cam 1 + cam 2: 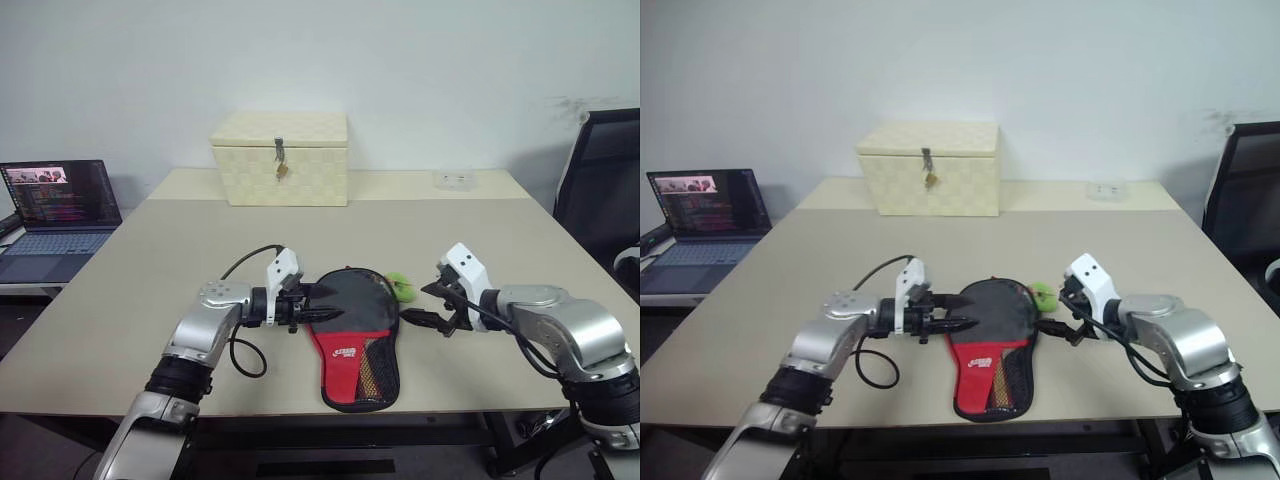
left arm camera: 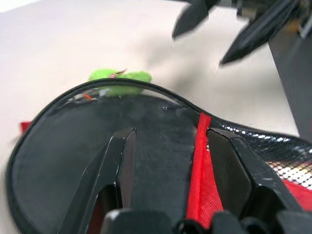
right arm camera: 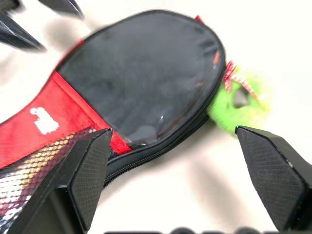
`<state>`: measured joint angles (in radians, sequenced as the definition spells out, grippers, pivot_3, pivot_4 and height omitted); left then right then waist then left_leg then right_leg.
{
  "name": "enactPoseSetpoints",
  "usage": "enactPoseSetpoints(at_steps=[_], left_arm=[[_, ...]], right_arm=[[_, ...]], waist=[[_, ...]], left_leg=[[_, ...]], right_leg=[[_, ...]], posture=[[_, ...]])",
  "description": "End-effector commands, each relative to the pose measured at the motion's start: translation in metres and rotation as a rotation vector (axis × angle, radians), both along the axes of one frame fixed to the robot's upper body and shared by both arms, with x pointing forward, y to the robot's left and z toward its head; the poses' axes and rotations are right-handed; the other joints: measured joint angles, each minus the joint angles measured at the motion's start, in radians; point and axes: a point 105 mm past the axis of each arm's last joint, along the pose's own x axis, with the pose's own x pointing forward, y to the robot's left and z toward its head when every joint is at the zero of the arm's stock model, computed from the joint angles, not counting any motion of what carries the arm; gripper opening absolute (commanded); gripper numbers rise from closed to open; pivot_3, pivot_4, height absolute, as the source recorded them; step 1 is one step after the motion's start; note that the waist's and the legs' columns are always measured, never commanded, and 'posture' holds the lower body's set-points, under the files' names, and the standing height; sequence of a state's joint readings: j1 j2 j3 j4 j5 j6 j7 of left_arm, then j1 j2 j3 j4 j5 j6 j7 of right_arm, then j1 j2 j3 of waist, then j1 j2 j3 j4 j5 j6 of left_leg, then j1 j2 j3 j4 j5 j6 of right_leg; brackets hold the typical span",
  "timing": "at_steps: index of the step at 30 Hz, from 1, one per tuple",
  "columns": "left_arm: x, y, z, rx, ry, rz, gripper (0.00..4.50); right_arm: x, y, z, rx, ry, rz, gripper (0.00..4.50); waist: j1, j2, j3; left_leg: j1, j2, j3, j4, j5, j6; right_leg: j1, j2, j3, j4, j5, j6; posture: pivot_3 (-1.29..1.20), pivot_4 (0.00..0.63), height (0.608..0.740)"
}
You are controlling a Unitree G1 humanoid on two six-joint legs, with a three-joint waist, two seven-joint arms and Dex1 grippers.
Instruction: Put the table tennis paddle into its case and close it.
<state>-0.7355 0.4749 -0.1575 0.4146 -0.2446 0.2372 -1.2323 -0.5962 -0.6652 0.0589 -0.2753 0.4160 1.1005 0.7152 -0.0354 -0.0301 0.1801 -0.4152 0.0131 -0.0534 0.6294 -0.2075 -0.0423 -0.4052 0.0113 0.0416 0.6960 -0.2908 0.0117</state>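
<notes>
The charm's red bow [image 3: 233,76] is tucked against the case's rim, so the robot's right gripper will next grab the charm by its free fuzzy side [image 3: 249,117].
The case [image 1: 352,352] lies flat mid-table, its round black end away from me and its red panel and mesh pocket toward me. A green fuzzy charm [image 1: 402,287] sits at its far right rim. My left gripper [image 1: 318,303] points right over the case's left edge. Its fingers [image 2: 119,161] stand apart above the black fabric and a red strip, closed on nothing. My right gripper [image 3: 170,134] hovers to the right of the case beside the charm [image 3: 239,100], jaws wide open and empty. The table tennis paddle is hidden.
A cream woven box [image 1: 280,158] with a metal latch stands at the table's back. An open laptop [image 1: 60,205] is on a side surface at the left, a black chair [image 1: 605,190] at the right. A small white object [image 1: 455,179] lies back right.
</notes>
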Motion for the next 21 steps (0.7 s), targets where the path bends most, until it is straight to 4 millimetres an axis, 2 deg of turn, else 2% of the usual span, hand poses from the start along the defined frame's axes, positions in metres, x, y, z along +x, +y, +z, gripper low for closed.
enactPoseSetpoints(at_steps=[1,5,8,11,14,18,21], left_arm=[[0.012,-0.011,0.002,0.067,-0.057,-0.067,3.06],[0.030,-0.022,0.001,0.063,-0.079,-0.055,4.45],[0.037,-0.028,0.002,0.027,-0.062,-0.035,4.48],[0.038,-0.033,-0.006,0.039,-0.043,-0.048,4.48],[0.037,-0.034,-0.023,0.114,-0.055,-0.047,4.48],[0.035,-0.032,-0.045,0.180,-0.045,-0.026,4.48],[0.031,-0.033,-0.058,0.205,-0.022,-0.033,4.48]], right_arm=[[-0.001,-0.008,0.015,-0.007,-0.068,-0.013,4.50],[0.002,-0.013,0.018,-0.013,-0.090,-0.047,4.50],[0.001,-0.016,0.018,-0.017,-0.095,-0.057,4.50],[0.001,-0.018,0.019,-0.021,-0.101,-0.066,4.50],[0.008,-0.019,0.026,-0.027,-0.153,-0.084,4.50],[0.029,-0.017,0.037,-0.036,-0.264,-0.097,4.50],[0.036,-0.013,0.026,-0.201,-0.373,-0.009,4.50]], waist=[[0.002,0.000,0.000],[0.005,-0.001,0.000],[0.003,-0.001,0.000],[0.001,-0.001,0.000],[0.000,-0.001,0.000],[0.002,-0.001,0.000],[0.003,-0.001,0.000]], left_leg=[[0.000,0.000,0.000,0.000,0.000,0.000],[-0.001,-0.001,0.000,0.000,0.000,0.000],[-0.002,-0.001,0.000,0.000,0.000,0.001],[-0.002,-0.001,0.001,0.000,-0.001,0.002],[-0.002,-0.001,0.001,0.000,-0.002,0.003],[-0.001,-0.001,0.002,0.001,-0.002,0.003],[0.000,-0.001,0.001,0.001,-0.002,0.003]], right_leg=[[0.000,0.000,0.000,0.000,0.000,0.000],[0.000,0.000,-0.001,-0.001,0.000,0.000],[0.000,0.000,-0.001,-0.002,0.000,0.000],[0.000,0.000,-0.001,-0.002,0.000,0.000],[0.000,0.000,-0.001,-0.002,0.000,0.000],[0.000,0.000,0.000,-0.001,0.000,0.001],[0.000,0.000,-0.001,-0.001,0.000,0.001]], posture=[[0.00,0.150,0.740],[0.00,0.150,0.740],[0.00,0.150,0.740],[0.00,0.150,0.740],[0.00,0.150,0.740],[0.00,0.150,0.740],[0.00,0.150,0.740]])
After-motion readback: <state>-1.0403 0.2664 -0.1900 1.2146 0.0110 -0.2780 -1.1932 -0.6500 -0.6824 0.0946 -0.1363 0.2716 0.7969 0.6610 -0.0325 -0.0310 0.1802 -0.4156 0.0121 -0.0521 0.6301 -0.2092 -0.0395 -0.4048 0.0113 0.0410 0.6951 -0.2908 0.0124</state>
